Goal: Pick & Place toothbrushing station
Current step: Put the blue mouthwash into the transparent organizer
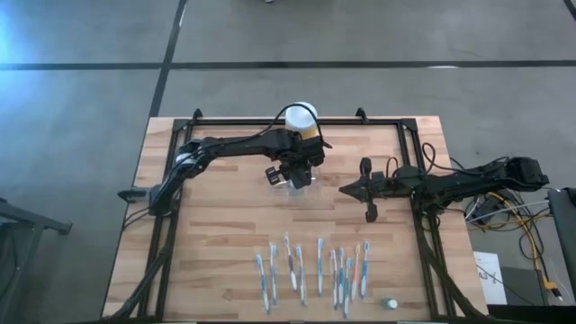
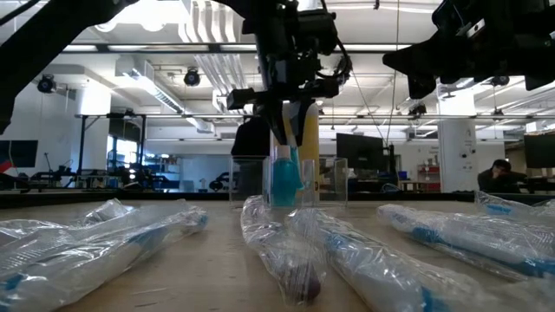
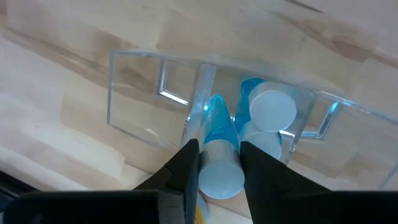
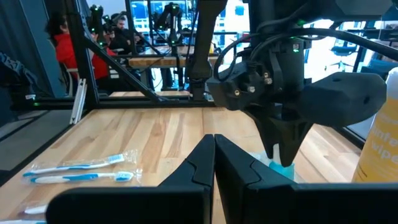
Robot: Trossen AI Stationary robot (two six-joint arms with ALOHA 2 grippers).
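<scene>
The bottle's blue lower end (image 3: 217, 115) reaches inside the clear holder's middle section in the left wrist view. The blue-and-white bottle still leans, so it is too early for my left gripper to release it now.
The toothbrushing station, a clear plastic holder (image 3: 134, 93), stands on the wooden table near its middle (image 1: 290, 189), (image 2: 334, 182). Two white-capped bottles (image 3: 272, 111) stand in it. My left gripper (image 3: 217, 146) hangs right above the holder (image 1: 295, 175), pointing steeply down, shut on a blue-and-white bottle (image 3: 216, 134). My right gripper (image 1: 345, 189) waits to the holder's right, level and shut, with nothing between its fingers (image 4: 214, 140). My left gripper pinches the blue-and-white bottle between its two fingers (image 3: 186, 163), just below its round white upper end (image 3: 219, 177). The fingers come from above, pointing steeply down. The blue-and-white bottle leans, and its blue lower end (image 2: 284, 182) reaches down inside the holder beside the two other bottles.
A yellow jar with a white lid (image 1: 301, 117) stands just behind the holder. Several wrapped toothbrushes (image 1: 310, 270) lie in a row along the near edge, with a small white thing (image 1: 391, 304) at their right. People sit in the room behind (image 4: 56, 31).
</scene>
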